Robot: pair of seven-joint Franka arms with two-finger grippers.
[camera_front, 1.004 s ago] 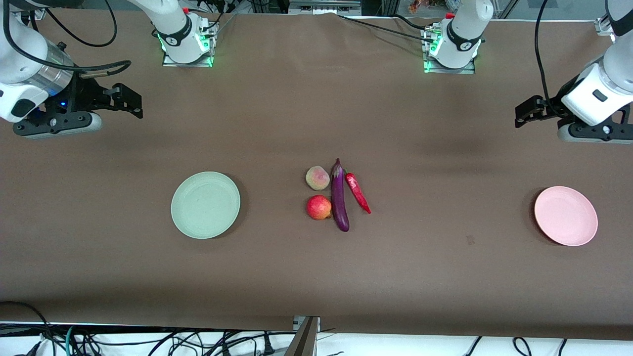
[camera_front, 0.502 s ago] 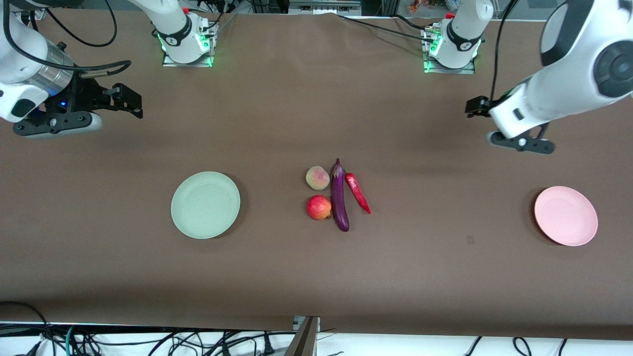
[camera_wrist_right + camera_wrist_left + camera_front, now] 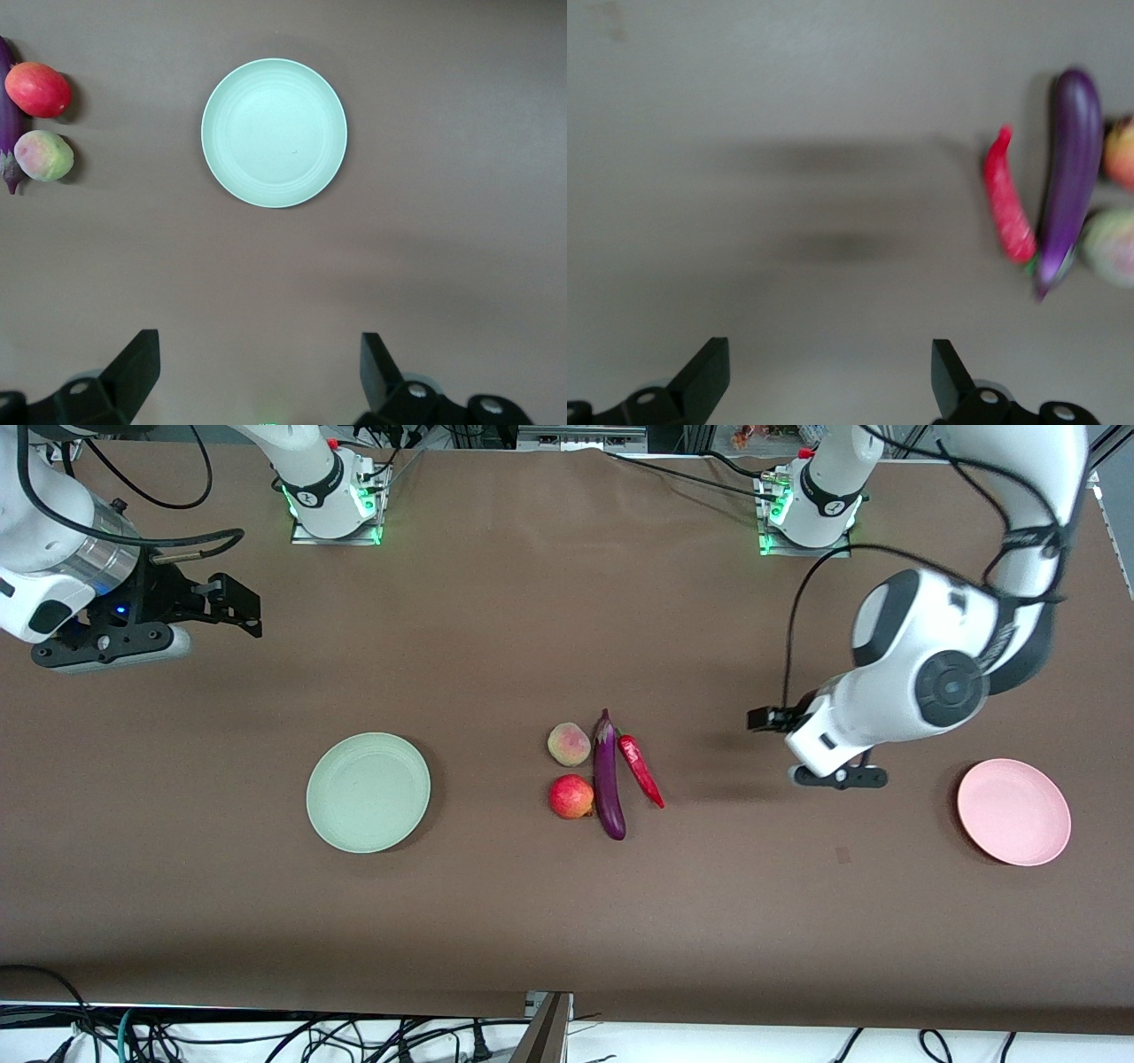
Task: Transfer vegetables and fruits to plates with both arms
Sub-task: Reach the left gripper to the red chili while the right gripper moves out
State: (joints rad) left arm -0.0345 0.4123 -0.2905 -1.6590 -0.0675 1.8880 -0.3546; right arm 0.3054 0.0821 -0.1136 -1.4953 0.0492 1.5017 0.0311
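Note:
The robot's left gripper should take the red chili pepper to the pink plate [image 3: 1013, 811], so it should grab the pepper by its stem end [image 3: 628, 745] next.
A purple eggplant [image 3: 608, 779] lies mid-table with a red chili pepper [image 3: 640, 771] beside it toward the left arm's end. On its other flank lie a pale peach-like fruit [image 3: 569, 744] and, nearer the camera, a red apple-like fruit [image 3: 571, 796]. The mint green plate [image 3: 368, 792] and the pink plate [image 3: 1013, 811] are both empty. My left gripper [image 3: 760, 719] hangs open over bare cloth between chili and pink plate. Its wrist view shows the gripper [image 3: 828, 345], chili [image 3: 1008, 208] and eggplant [image 3: 1067, 177]. My right gripper [image 3: 239, 607] [image 3: 257, 341] is open and empty over the cloth at its end; the green plate [image 3: 274, 133] lies ahead of it.
The brown cloth covers the whole table. The arm bases [image 3: 335, 500] [image 3: 808, 509] stand along the edge farthest from the camera. Cables hang at the edge nearest the camera [image 3: 266, 1036].
The left arm has swung from its end of the table in toward the middle, coming close to the chili. The right arm has barely shifted. Both grippers stay open.

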